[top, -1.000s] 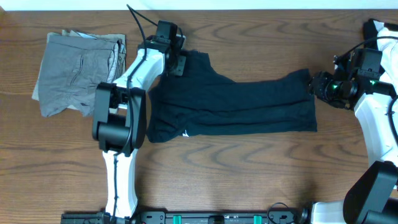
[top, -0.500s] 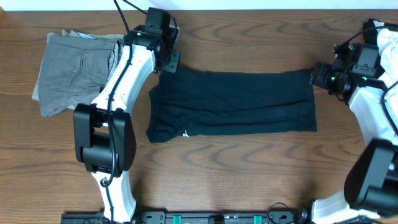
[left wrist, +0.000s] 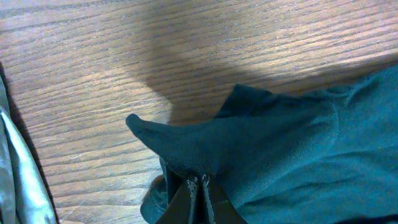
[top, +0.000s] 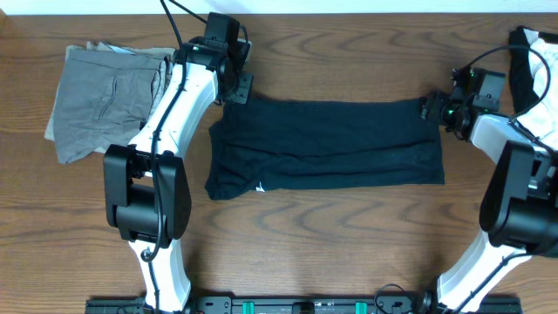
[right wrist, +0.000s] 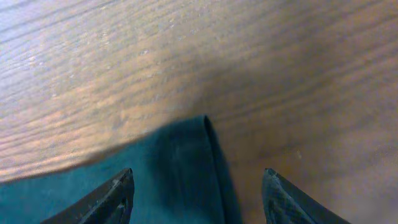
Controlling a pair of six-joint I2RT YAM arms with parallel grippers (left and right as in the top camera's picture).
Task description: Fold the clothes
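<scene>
I need to move my right gripper about 2 cm outward and about 1 cm down before closing on the shirt corner; the shirt corner's far edge is well ahead of its fingers.
The black-navy T-shirt (top: 327,144) lies folded into a long band across the table's middle, a small white tag (top: 260,186) at its lower left. My left gripper (top: 237,89) is shut on the shirt's upper left corner; in the left wrist view the pinched fabric (left wrist: 249,149) bunches over the closed fingers (left wrist: 199,183). My right gripper (top: 433,108) is open at the shirt's upper right corner; in the right wrist view its fingers (right wrist: 199,186) straddle the corner edge (right wrist: 186,168) without holding it.
Folded grey shorts (top: 109,100) lie at the far left, their edge also in the left wrist view (left wrist: 18,168). Black-and-white garments (top: 534,65) sit at the right edge. Bare wooden table (top: 331,244) lies in front of the shirt.
My left gripper pulled the shirt's raised upper left flap back and left, flattening the shirt into a band. My right gripper came down to the shirt's upper right corner.
</scene>
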